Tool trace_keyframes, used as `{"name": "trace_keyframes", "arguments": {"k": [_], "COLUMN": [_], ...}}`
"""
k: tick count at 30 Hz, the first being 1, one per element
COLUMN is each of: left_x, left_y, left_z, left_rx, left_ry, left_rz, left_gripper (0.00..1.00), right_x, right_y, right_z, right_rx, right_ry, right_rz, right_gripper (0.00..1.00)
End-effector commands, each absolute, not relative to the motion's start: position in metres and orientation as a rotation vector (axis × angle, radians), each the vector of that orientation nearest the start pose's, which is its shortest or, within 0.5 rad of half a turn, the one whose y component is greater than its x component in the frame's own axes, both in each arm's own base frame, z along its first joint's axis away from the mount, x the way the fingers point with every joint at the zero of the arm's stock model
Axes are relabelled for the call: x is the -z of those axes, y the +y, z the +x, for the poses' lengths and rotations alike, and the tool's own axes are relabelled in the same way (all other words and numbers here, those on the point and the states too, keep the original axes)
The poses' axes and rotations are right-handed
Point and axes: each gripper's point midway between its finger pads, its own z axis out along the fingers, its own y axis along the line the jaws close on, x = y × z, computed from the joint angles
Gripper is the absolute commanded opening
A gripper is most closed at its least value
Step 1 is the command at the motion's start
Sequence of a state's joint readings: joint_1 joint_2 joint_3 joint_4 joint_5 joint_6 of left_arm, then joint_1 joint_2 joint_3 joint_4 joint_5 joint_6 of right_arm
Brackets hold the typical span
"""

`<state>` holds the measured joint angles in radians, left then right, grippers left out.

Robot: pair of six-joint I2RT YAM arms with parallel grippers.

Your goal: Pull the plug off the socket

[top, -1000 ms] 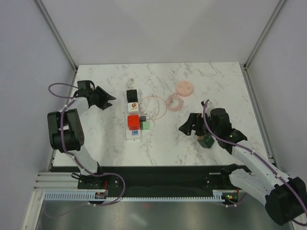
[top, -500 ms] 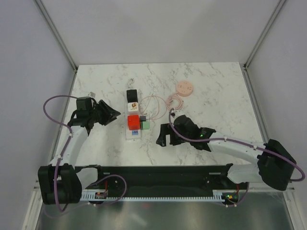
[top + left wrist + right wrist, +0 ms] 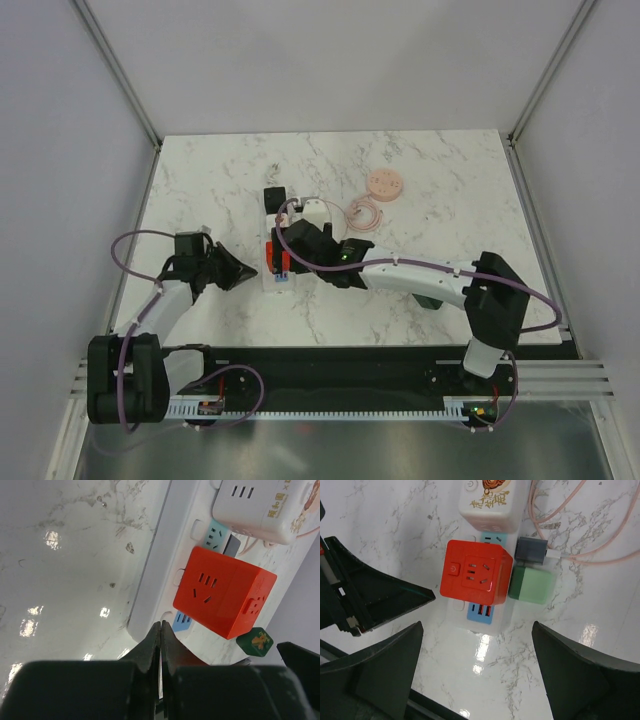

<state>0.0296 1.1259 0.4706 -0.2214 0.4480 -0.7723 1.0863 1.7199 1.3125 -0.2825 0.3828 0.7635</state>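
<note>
I need to grab the red cube plug (image 3: 476, 573) with my right gripper by its opposite sides across the power strip, free of the white adapter (image 3: 490, 502), to pull the plug off.
The socket (image 3: 278, 283), a long white power strip, lies left of the table's middle. A red cube plug (image 3: 475, 575) stands on it near its blue end outlet (image 3: 480, 612), with a white adapter (image 3: 490, 502) behind it and a green adapter (image 3: 532, 584) at its right side. My left gripper (image 3: 161, 626) is shut on nothing, its tips at the strip's near left corner (image 3: 255, 270). My right gripper (image 3: 477, 626) hovers open above the strip's near end, fingers (image 3: 380, 670) wide on either side. In the top view it (image 3: 295, 248) covers part of the strip.
A black adapter (image 3: 273, 197) sits at the strip's far end. A grey plug (image 3: 531, 550) with a pink cable (image 3: 580, 540) leads off to a coil (image 3: 362, 213) and a round pink disc (image 3: 384, 184) at the back right.
My right arm has swung left across the table to hover over the strip. My left gripper has closed and come down to the strip's near left corner.
</note>
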Motion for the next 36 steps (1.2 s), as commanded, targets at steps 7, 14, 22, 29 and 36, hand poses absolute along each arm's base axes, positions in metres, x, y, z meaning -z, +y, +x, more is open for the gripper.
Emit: {"name": "trace_keyframes", "arguments": {"k": [7,14,22,29,36], "left_x": [-0.070,-0.060,-0.052,-0.037,-0.025], "left_y": [-0.119,-0.125,-0.127,-0.124,-0.120], "left_z": [0.272,0.268,0.263,0.258,0.250], "left_rx": [1.006,1.008,0.989,0.955,0.909], "left_ry": [2.331,2.364,2.380,2.422,2.450], "left_rz": [-0.739,-0.750,-0.788,-0.845,-0.894], "left_gripper": [0.02,0.02,0.02,0.02,0.02], "right_x": [-0.138,-0.127,-0.117,-0.109,-0.100], "right_y": [0.432,0.439,0.444,0.447,0.450], "right_z": [0.282,0.290,0.294,0.296,0.298], "right_rx": [-0.427,-0.372,-0.339,-0.315,-0.296], "right_ry": [2.281,2.293,2.303,2.310,2.317], "right_rz": [-0.120,-0.136,-0.149,-0.158,-0.173], "right_gripper": [0.98,0.93,0.86,0.84,0.82]}}
